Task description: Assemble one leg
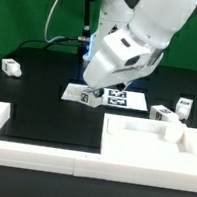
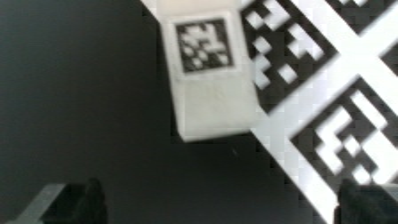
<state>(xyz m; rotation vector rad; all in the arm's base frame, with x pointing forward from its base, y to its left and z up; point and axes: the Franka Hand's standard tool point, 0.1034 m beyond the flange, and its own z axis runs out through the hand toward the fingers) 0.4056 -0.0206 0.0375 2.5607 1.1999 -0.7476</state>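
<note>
My gripper grabs the leg by its blunt untagged end (image 2: pixel 217 114) next, to assemble the leg onto the white panel.
A leg (image 2: pixel 214 85), a chunky white peg with a black-and-white tag at one end, lies on the black table against the edge of the marker board (image 2: pixel 329 110). In the exterior view this leg (image 1: pixel 88 97) lies at the board's left end, right under the arm's hand. My gripper (image 2: pixel 217 205) is open and empty above the leg. Its two dark fingertips (image 2: pixel 71 205) stand wide apart, with the leg's untagged end just beyond the gap. In the exterior view the gripper (image 1: pixel 88 88) is mostly hidden by the white wrist.
Another leg (image 1: pixel 10 68) lies at the exterior view's left and two more legs (image 1: pixel 165 113) (image 1: pixel 183 106) at its right. The large flat white panel (image 1: pixel 146 145) lies at the front right. White border rails (image 1: pixel 38 157) run along the front and left.
</note>
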